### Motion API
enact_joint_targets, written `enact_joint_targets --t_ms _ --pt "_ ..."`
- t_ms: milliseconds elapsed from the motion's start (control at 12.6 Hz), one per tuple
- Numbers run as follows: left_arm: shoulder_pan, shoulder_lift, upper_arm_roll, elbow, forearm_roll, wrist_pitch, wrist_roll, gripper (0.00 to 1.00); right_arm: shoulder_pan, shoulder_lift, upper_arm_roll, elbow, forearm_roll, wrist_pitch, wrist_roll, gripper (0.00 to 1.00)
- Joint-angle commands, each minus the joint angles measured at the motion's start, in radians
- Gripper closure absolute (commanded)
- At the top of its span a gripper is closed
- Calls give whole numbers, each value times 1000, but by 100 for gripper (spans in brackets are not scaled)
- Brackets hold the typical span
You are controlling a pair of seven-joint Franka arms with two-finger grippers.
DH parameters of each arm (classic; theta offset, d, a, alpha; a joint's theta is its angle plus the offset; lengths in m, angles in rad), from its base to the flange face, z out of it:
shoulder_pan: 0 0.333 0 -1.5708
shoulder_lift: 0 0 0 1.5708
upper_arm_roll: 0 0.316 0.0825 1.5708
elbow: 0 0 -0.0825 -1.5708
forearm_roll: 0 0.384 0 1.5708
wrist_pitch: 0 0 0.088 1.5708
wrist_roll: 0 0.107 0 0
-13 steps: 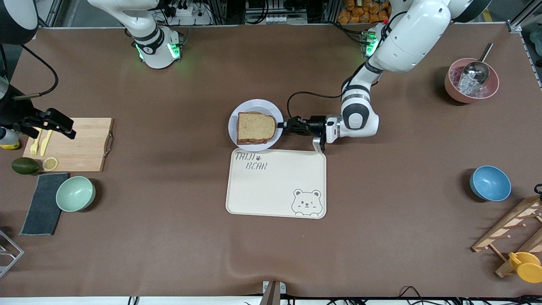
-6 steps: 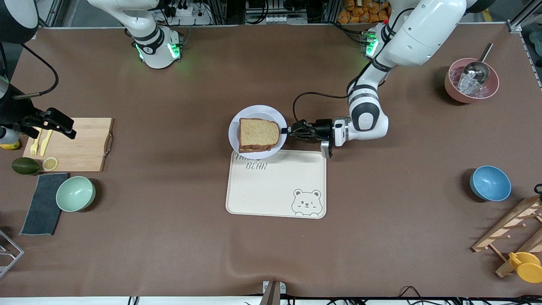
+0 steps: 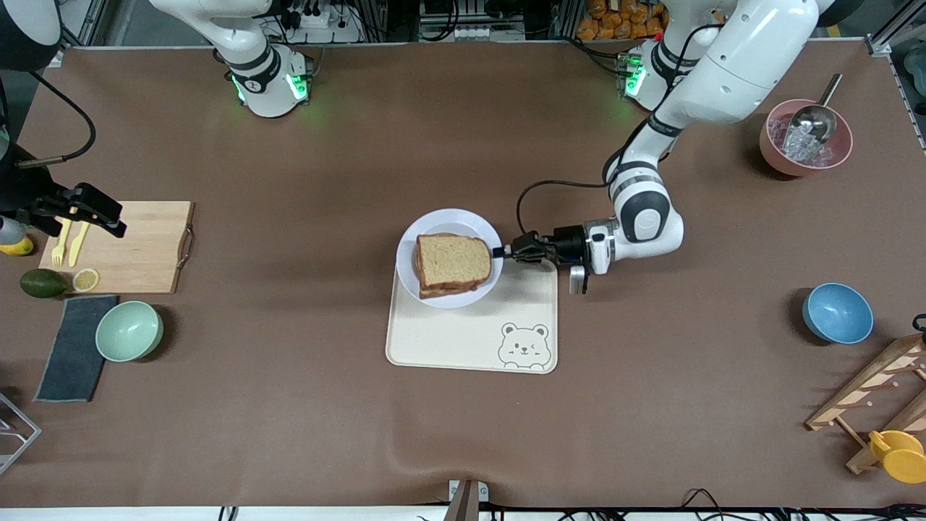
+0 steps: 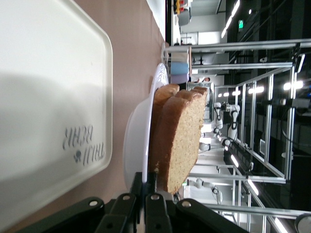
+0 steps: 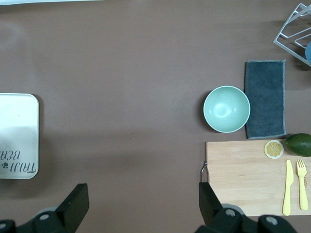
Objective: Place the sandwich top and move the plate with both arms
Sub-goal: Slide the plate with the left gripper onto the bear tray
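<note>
The raised plate juts past the tray's lettered end, so it is too early to let go. First, my left gripper lowers it toward the bear.
The pale round plate carries a sandwich whose top is a bare brown bread slice lying flat on the layers below. My left gripper is shut on the plate's rim at the side toward the left arm's end and holds the plate over the lettered end of the cream bear tray. The left wrist view shows the jaws pinching the thin rim of the plate, with the sandwich top just past them. My right gripper waits open over the bare table beside the wooden cutting board, with nothing between its fingers.
The cutting board holds a yellow fork, a knife and a lemon slice. An avocado, a dark cloth and a green bowl lie beside it. A blue bowl, a pink bowl with a scoop and a wooden rack stand at the left arm's end.
My left gripper has carried the plate with the sandwich from the bare table to over the tray's lettered end, covering the lettering. The right arm has not moved.
</note>
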Motion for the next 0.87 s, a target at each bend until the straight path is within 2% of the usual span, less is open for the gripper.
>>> enact_joint_targets --t_ms 0,316,791 --pt "18 91 9 113 28 -5 -24 100 -28 11 12 23 -21 -15 1 0" --pt "13 92 52 134 72 1 -155 100 -26 12 12 21 -20 -30 8 0" --pt "13 190 64 214 104 3 -154 100 -19 20 12 21 -20 -46 10 0"
